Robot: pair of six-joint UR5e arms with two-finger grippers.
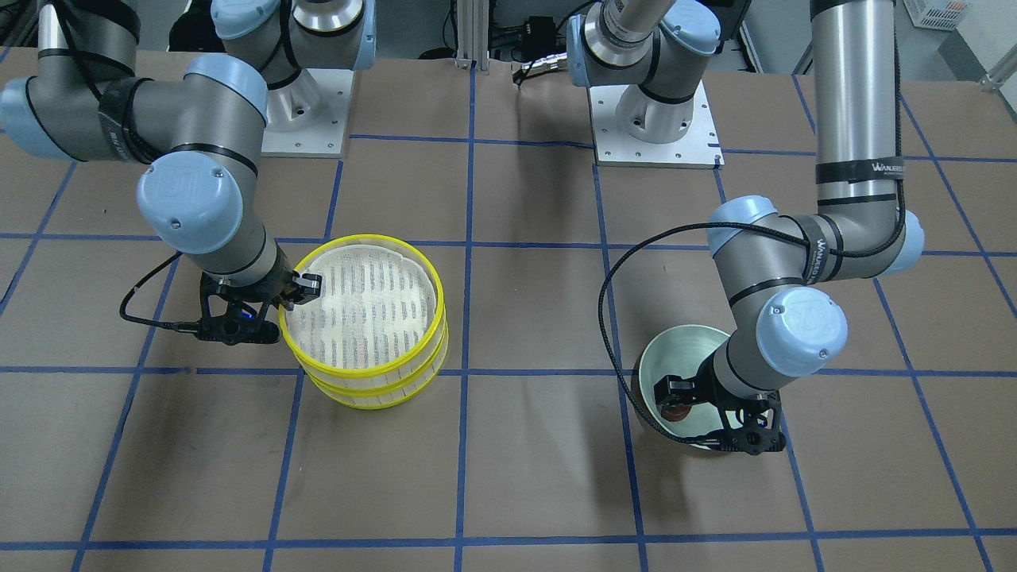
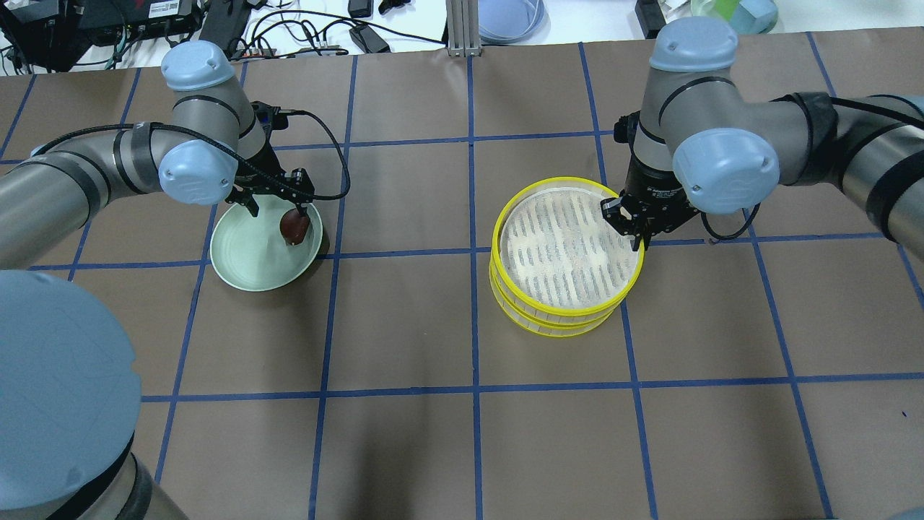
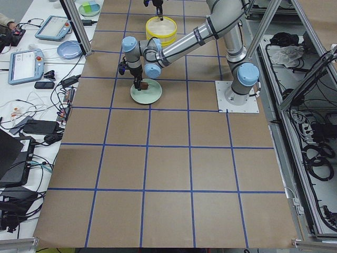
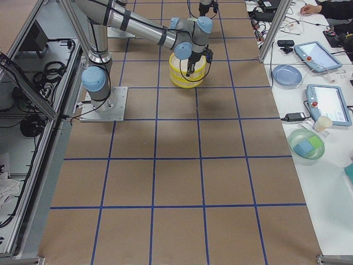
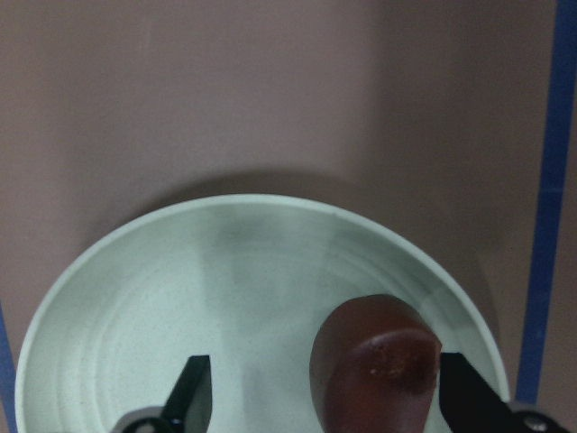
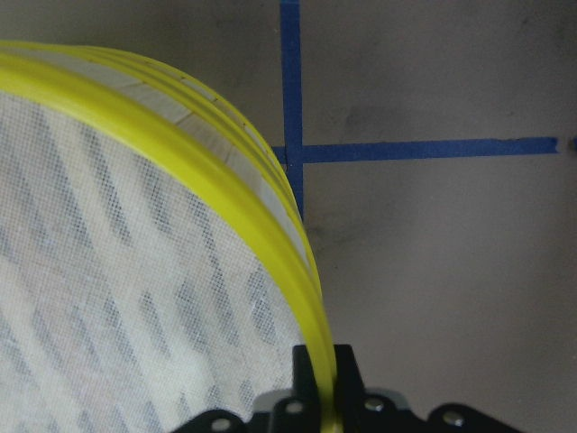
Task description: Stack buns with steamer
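The robot's left gripper should next grab the dark reddish-brown bun by its sides, to stack it in the steamer [image 1: 367, 314].
A dark reddish-brown bun [image 2: 294, 226] lies on the pale green plate [image 2: 245, 263]. My left gripper [image 2: 278, 213] is open and straddles the bun. In the left wrist view the bun [image 5: 374, 361] sits on the plate [image 5: 180, 298], close to the right finger. The yellow-rimmed steamer [image 2: 567, 249] is a stack of tiers with a white slotted top. My right gripper [image 2: 626, 220] is shut on the top tier's rim [image 6: 225, 171], and that tier sits slightly askew in the front view [image 1: 365, 318]. The cream-white bun is out of view.
The table is brown paper with a blue tape grid. The arm bases [image 1: 655, 127] stand on the robot's side. A side bench holds a blue plate [image 4: 287, 74], a green bowl [image 4: 306, 144] and tablets. An operator's hand [image 4: 309, 8] shows at that bench.
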